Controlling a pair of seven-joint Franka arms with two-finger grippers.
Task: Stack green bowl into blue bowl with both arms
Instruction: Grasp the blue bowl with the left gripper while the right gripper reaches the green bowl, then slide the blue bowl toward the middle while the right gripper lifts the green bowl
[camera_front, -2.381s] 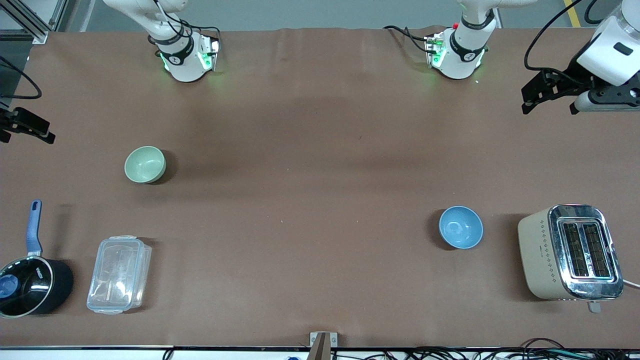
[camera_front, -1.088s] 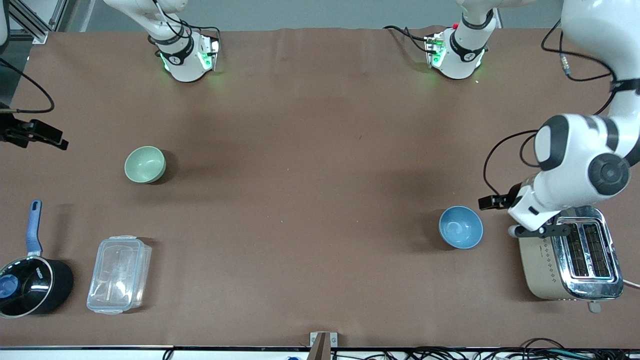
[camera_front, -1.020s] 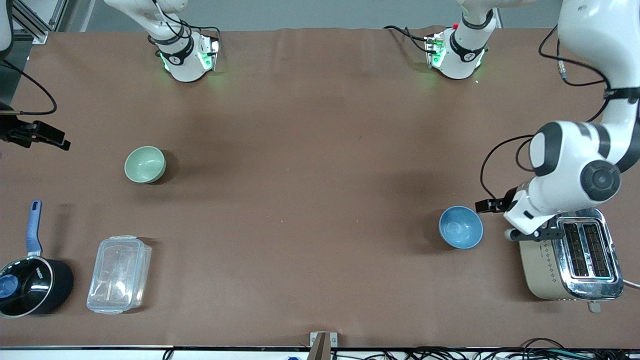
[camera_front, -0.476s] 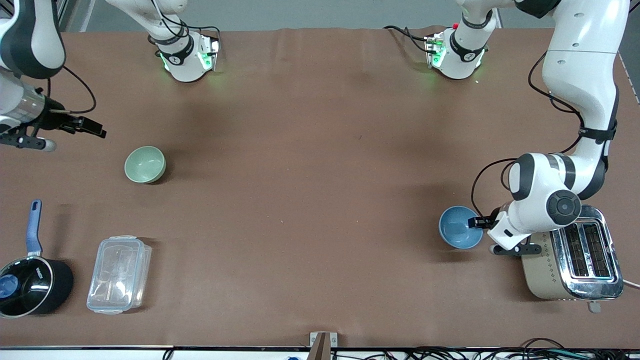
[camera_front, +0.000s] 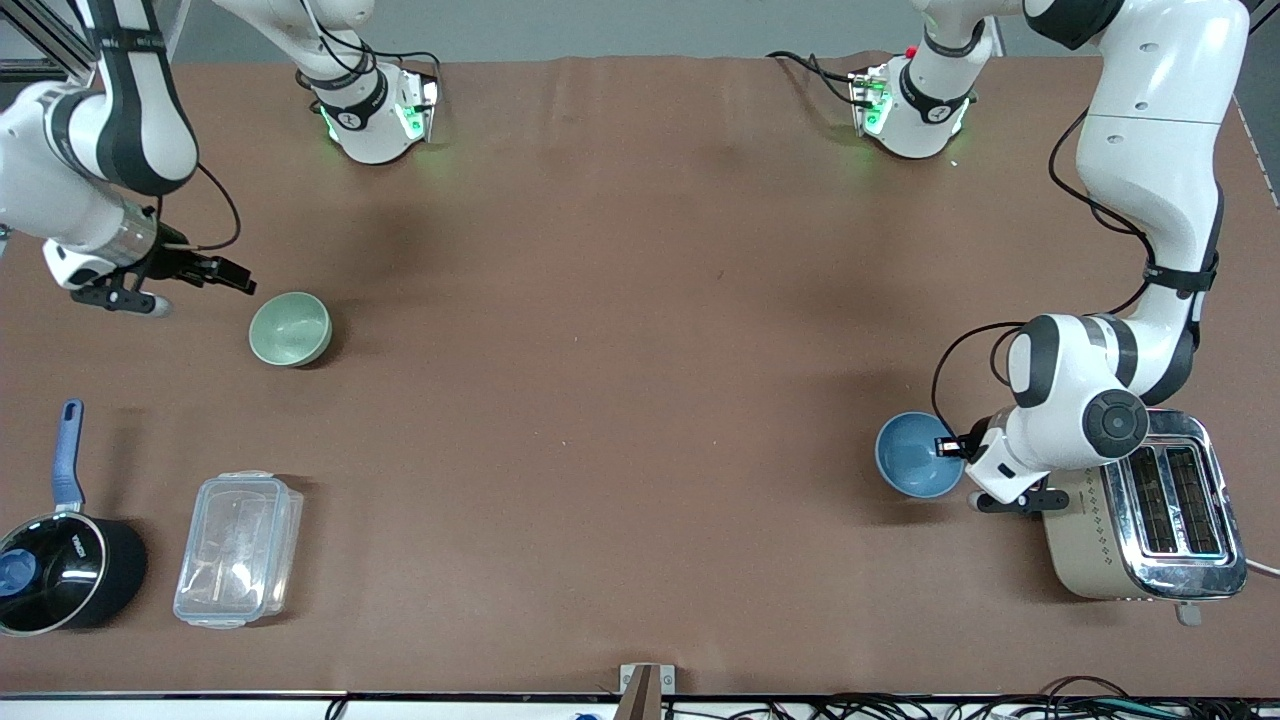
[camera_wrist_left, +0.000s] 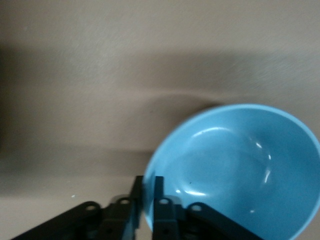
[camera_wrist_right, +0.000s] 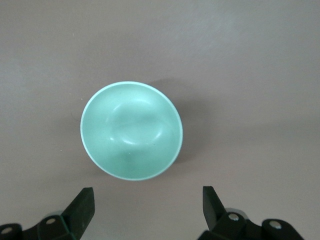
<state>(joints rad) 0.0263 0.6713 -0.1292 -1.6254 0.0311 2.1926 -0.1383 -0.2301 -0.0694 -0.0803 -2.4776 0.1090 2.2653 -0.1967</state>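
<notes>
My right gripper grabs the pale green bowl by its rim (camera_front: 269, 307) next, to stack it into the sky-blue bowl (camera_front: 912, 455).
The pale green bowl (camera_front: 290, 329) stands upright on the brown table toward the right arm's end. My right gripper (camera_front: 240, 278) hovers just beside it, open and empty. In the right wrist view the green bowl (camera_wrist_right: 131, 130) lies ahead of the spread fingertips of the right gripper (camera_wrist_right: 147, 207). The sky-blue bowl (camera_front: 912, 455) stands toward the left arm's end, beside the toaster. My left gripper (camera_front: 950, 447) is at its rim on the toaster side. In the left wrist view the left gripper (camera_wrist_left: 147, 184) has one finger inside and one outside the blue bowl (camera_wrist_left: 235, 165), shut on its wall.
A cream and chrome toaster (camera_front: 1140, 505) stands right beside the blue bowl, under the left arm's wrist. A black pot with a blue handle (camera_front: 60, 570) and a clear plastic container (camera_front: 238, 550) sit nearer the front camera than the green bowl.
The left arm swung in and down, and its gripper closed on the blue bowl's rim, nudging the bowl slightly. The right gripper moved in from the table's end to beside the green bowl.
</notes>
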